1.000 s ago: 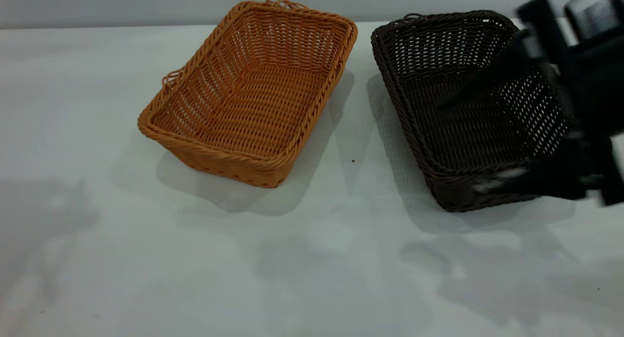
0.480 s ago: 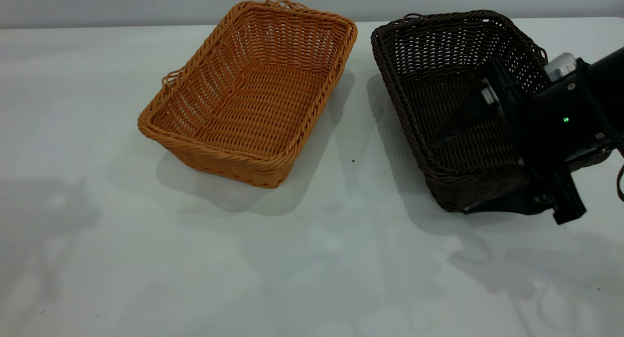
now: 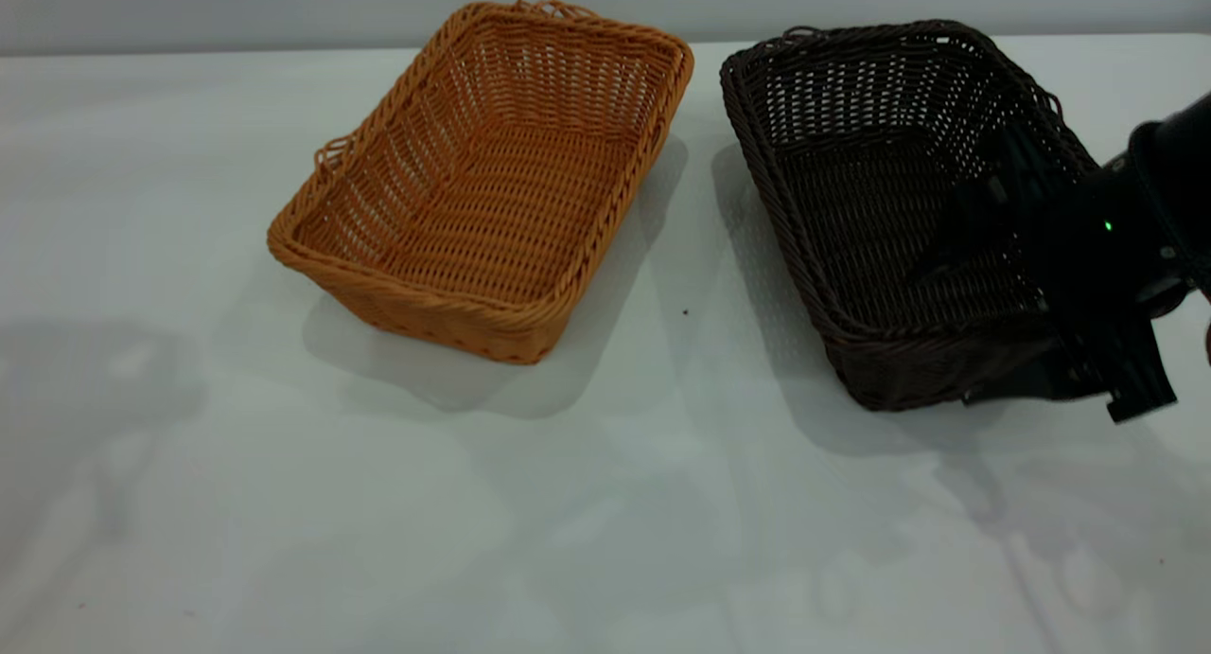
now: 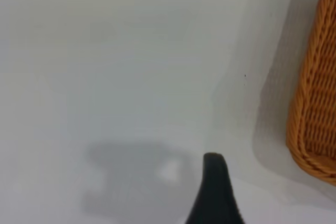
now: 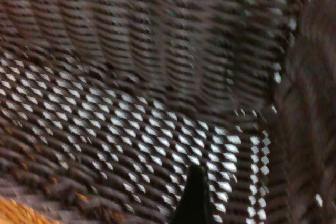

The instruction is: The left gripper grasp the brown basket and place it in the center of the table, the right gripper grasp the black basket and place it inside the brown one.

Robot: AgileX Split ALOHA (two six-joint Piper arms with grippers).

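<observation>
Next, my right gripper grabs the black basket by its short side's rim point(image 3: 965, 336) to place it inside the brown basket point(image 3: 492, 190).
The brown basket point(image 3: 492, 190) stands on the table point(image 3: 605, 521), left of the middle and towards the back. The black basket point(image 3: 851, 143) stands to its right. My right gripper point(image 3: 951, 337) is open and straddles the black basket's near wall by its right corner, one finger inside and one outside. The right wrist view is filled with the black basket's weave point(image 5: 131, 77), with one fingertip point(image 5: 197, 192) in front. My left gripper is out of the exterior view. Its wrist view shows one fingertip point(image 4: 212, 182) over bare table, left of the brown basket's rim point(image 4: 315, 103).
A narrow strip of bare table point(image 3: 705, 256) separates the two baskets. The table's back edge runs just behind both baskets. A wide bare stretch lies in front of them.
My right gripper came down from the upper right onto the black basket's near right corner, then drew slightly right. Neither basket has moved.
</observation>
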